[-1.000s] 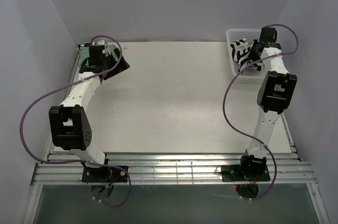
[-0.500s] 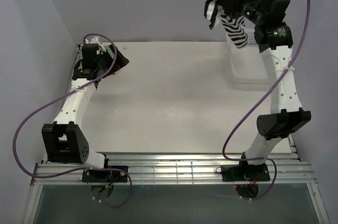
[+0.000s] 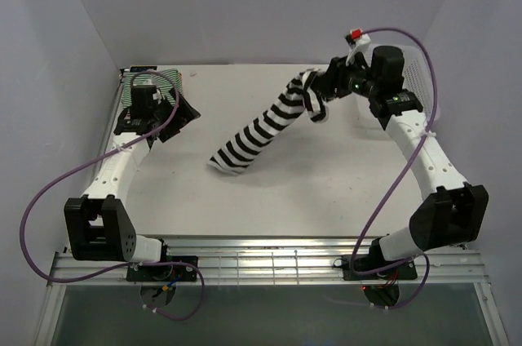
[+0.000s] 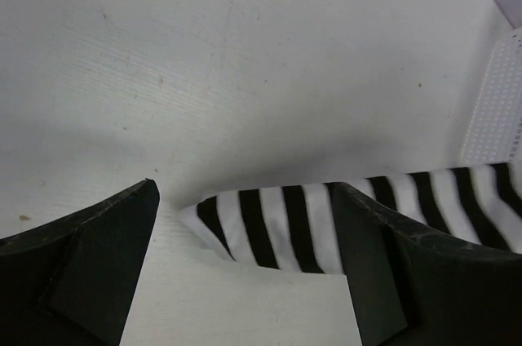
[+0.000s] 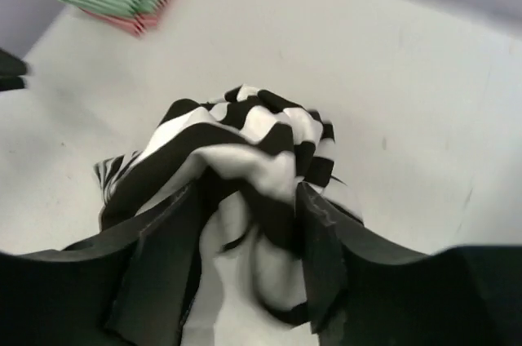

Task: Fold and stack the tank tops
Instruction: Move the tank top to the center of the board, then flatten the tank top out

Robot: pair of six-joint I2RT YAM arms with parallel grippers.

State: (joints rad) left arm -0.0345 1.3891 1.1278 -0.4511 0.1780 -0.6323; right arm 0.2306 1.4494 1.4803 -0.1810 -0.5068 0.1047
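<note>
My left gripper will next grab the black-and-white tank top by the end that touches the table, opposite my right gripper. This will spread the tank top for folding.
The black-and-white tank top [image 3: 261, 130] stretches in a long band from my right gripper [image 3: 326, 89] down to the table's middle, where its lower end touches. In the right wrist view the fingers [image 5: 167, 248] stand apart, with the top's bunched upper end [image 5: 236, 142] loose between them. A folded green-and-white top [image 3: 155, 85] lies at the far left corner on a folded red-and-white one [image 5: 155, 15]. My left gripper [image 3: 151, 109] hovers just in front of that stack, open and empty. Its wrist view shows the striped top's lower end [image 4: 285, 224] beyond the fingers.
The white lattice basket [image 3: 416, 77] stands at the far right corner, partly hidden behind my right arm; its edge [image 4: 497, 109] shows in the left wrist view. Walls close in the table at the left, back and right.
My right arm lifted the black-and-white top out of the basket, swung it left over the table, and its jaws have parted. The top now trails down to the table. The left arm shifted slightly.
</note>
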